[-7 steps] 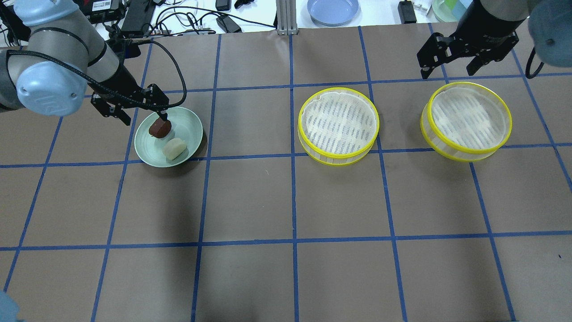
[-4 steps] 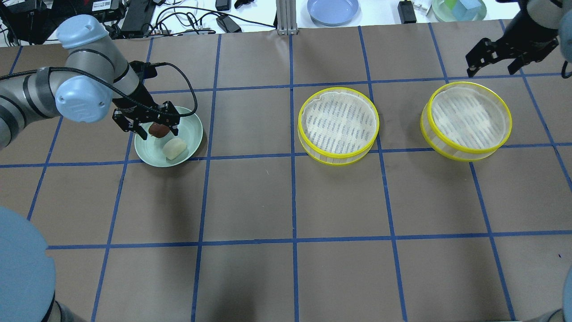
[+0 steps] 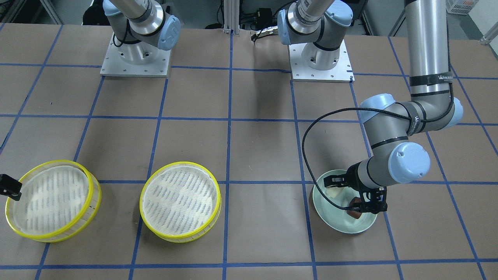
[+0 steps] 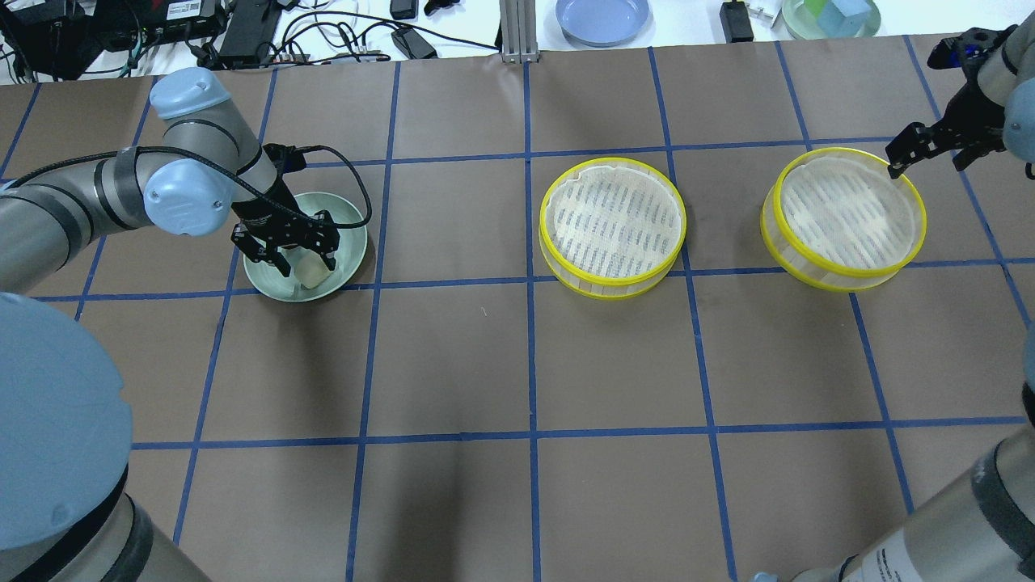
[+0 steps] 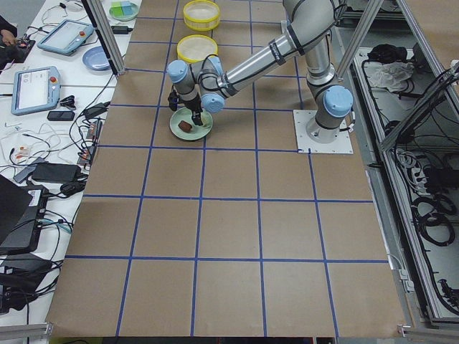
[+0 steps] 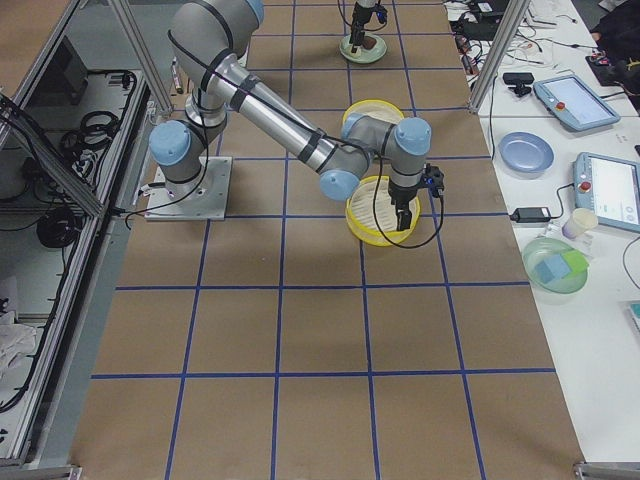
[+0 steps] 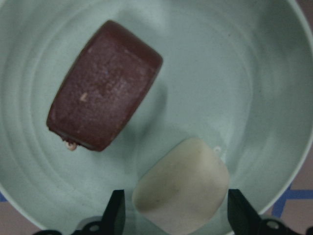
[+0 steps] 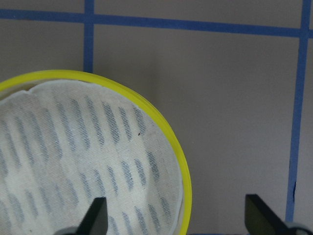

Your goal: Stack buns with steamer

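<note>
The round basket spreads far wider than my open fingers, so I should next pick up the steamer by its thin yellow rim [image 3: 9, 201] [image 8: 188, 196] with my right gripper.
A pale green plate [image 4: 352, 234] holds both buns. In the left wrist view the dark reddish-brown bun [image 7: 105, 112] lies at the upper left of the plate [image 7: 230, 63]. The cream-white bun [image 7: 183, 188] lies between my open left gripper's fingertips [image 7: 117, 213]. My left gripper [image 4: 293, 259] hangs low over the plate, and the cream bun [image 4: 311, 276] peeks out below it. Two yellow-rimmed steamers with cloth liners stand at centre [image 4: 613, 226] and right [image 4: 842, 217]. My right gripper [image 4: 928, 160] is open, with its jaws either side of the right steamer's rim [image 8: 182, 171].
A blue plate [image 4: 602, 18], a clear bowl with coloured blocks [image 4: 829, 14] and cables [image 4: 340, 36] lie on the white bench beyond the table's far edge. The arm bases [image 3: 135, 58] stand at the robot's side. Blue tape lines grid the brown table.
My left gripper moved from the brown bun toward the plate's near side, over the cream bun. My right gripper swung right, then came down to the right steamer's far rim.
</note>
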